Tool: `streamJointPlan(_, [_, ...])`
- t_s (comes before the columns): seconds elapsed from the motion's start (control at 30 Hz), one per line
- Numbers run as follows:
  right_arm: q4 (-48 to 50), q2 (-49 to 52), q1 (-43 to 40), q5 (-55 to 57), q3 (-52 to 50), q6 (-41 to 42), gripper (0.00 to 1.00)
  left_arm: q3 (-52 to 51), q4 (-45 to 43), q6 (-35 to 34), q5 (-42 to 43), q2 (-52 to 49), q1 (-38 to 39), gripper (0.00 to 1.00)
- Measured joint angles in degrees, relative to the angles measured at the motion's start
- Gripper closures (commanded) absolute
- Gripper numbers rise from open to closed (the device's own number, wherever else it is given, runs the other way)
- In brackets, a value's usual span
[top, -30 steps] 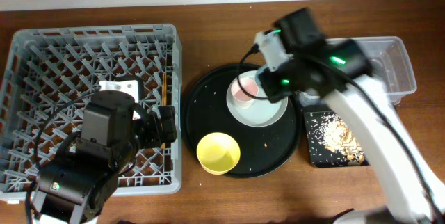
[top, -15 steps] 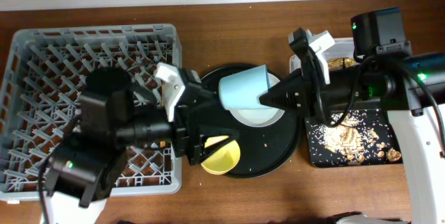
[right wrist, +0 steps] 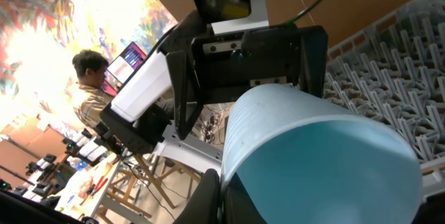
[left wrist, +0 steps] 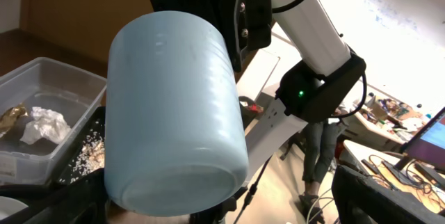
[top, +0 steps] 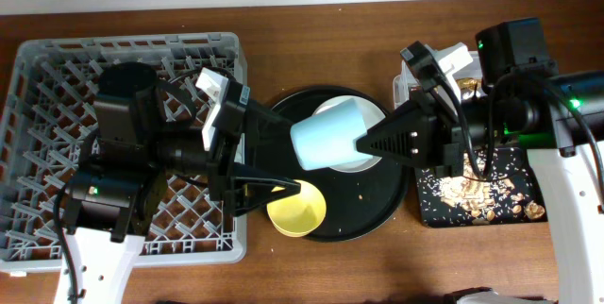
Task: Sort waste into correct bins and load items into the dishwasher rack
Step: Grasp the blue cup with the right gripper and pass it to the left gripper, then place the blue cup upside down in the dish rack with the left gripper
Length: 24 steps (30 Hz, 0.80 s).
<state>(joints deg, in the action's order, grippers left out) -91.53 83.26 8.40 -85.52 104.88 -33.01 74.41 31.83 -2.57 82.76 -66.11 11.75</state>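
My left gripper should next grab the light blue cup by its base end [top: 304, 144] [left wrist: 178, 183], so the cup's rim stays free and the cup can go into the rack opening first.
My right gripper [top: 366, 142] is shut on the rim of the light blue cup [top: 328, 136] and holds it sideways above the round black tray. The cup's base faces my left gripper [top: 293, 158], which is open with a finger on each side of that base. In the left wrist view the cup [left wrist: 174, 113] fills the frame between the open jaws [left wrist: 222, 209]. In the right wrist view a finger [right wrist: 219, 196] pinches the cup's rim [right wrist: 306, 147]. The yellow bowl [top: 297, 208] and the pale plate [top: 370, 160] sit on the round tray. The pink cup and chopsticks are hidden.
The grey dishwasher rack [top: 57, 77] is at the left, under my left arm. The round black tray [top: 377, 211] is in the middle. The clear tub [left wrist: 49, 85] holds white tissue [left wrist: 40, 125] and a gold wrapper [top: 466, 85]. The black tray [top: 472, 200] holds tan crumbs.
My right gripper left the plate and now holds the blue cup sideways, and has carried it slightly left. My left gripper came out of the rack and moved, still open, to the cup's base.
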Motion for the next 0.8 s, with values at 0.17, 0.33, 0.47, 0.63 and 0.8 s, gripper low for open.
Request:
streamJointPlan(0.17, [0.22, 0.00, 1.01, -1.03, 0.00, -0.42, 0.96, 0.00, -0.59, 0.00, -1.18, 0.00, 0.00, 0.04])
streamJointPlan(0.33, [0.28, 0.00, 6.34, -0.96, 0.00, -2.54, 0.96, 0.00, -2.16, 0.07, -1.99, 0.00, 1.05, 0.18])
streamJointPlan(0.47, [1.09, 0.00, 6.34, -0.96, 0.00, -3.48, 0.96, 0.00, -2.19, 0.04, -1.99, 0.00, 2.49, 0.28])
streamJointPlan(0.63, [1.73, -0.07, 6.32, -1.14, 0.00, -3.89, 0.96, -0.02, -2.38, 0.00, -4.13, -0.02, 3.67, 0.50])
streamJointPlan(0.8, [1.95, -0.04, 6.34, -0.66, 0.00, -4.42, 0.49, -0.02, -2.43, 0.00, -4.90, -0.02, 3.67, 0.53])
